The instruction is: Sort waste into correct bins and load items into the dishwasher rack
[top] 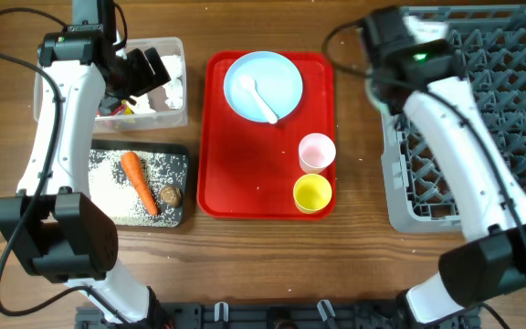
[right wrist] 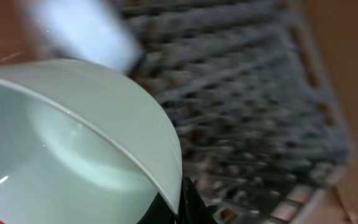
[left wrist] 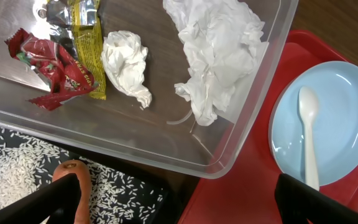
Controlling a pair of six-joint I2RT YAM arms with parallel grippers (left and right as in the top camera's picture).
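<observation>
My right gripper holds the pale green bowl (right wrist: 117, 102) with its edge outside the rack's rim, so it's too early to let go. It needs to move about 9 cm across, into the grey rack, and lower about 5 cm first, then release the bowl.
My left gripper (left wrist: 179, 202) is open and empty, hovering over the near edge of the clear tub (left wrist: 241, 134); in the overhead view it (top: 151, 66) is above that tub (top: 173, 50). The tub holds red and yellow wrappers (left wrist: 61, 59) and crumpled white tissue (left wrist: 219, 53). The black tray (top: 181, 155) holds rice grains (top: 108, 187), the carrot (top: 139, 182) and the brown lump (top: 171, 196). My right gripper (right wrist: 182, 199) is shut on the rim of a pale green bowl (right wrist: 73, 143), above the grey rack (top: 500, 119).
The red tray (top: 263, 196) holds the light blue plate (top: 263, 84) with the white spoon (top: 261, 99), the pink cup (top: 316, 153) and the yellow cup (top: 312, 193). In the overhead view the right arm (top: 455, 128) crosses the rack's left side and hides the bowl.
</observation>
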